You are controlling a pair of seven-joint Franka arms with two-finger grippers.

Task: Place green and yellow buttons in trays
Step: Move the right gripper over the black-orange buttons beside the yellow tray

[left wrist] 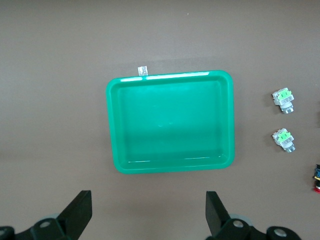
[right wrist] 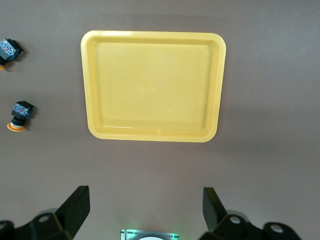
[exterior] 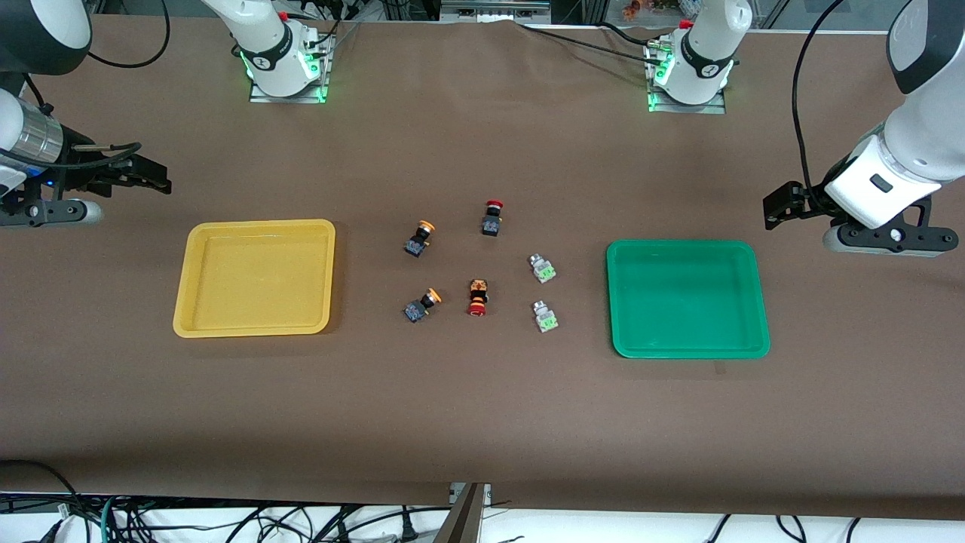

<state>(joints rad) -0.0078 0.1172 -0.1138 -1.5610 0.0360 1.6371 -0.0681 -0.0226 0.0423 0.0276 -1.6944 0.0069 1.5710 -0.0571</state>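
Observation:
An orange-capped button should go in the yellow tray (exterior: 256,226) next. My right gripper will grip the button by its black body (exterior: 418,308).
A yellow tray (exterior: 256,226) (right wrist: 152,85) and a green tray (exterior: 687,249) (left wrist: 170,122) lie empty on the brown table. Between them lie two orange-capped buttons (exterior: 419,238) (exterior: 421,305), also in the right wrist view (right wrist: 10,50) (right wrist: 20,116). Two green-faced buttons (exterior: 542,268) (exterior: 544,317) lie nearer the green tray, also in the left wrist view (left wrist: 283,100) (left wrist: 284,140). My left gripper (exterior: 780,205) (left wrist: 148,212) is open and empty over bare table beside the green tray. My right gripper (exterior: 151,179) (right wrist: 145,205) is open and empty over bare table beside the yellow tray.
Two red-capped black buttons (exterior: 492,217) (exterior: 477,297) lie among the others; one shows at the edge of the left wrist view (left wrist: 317,175). The arm bases (exterior: 286,68) (exterior: 690,75) stand along the table's edge farthest from the front camera.

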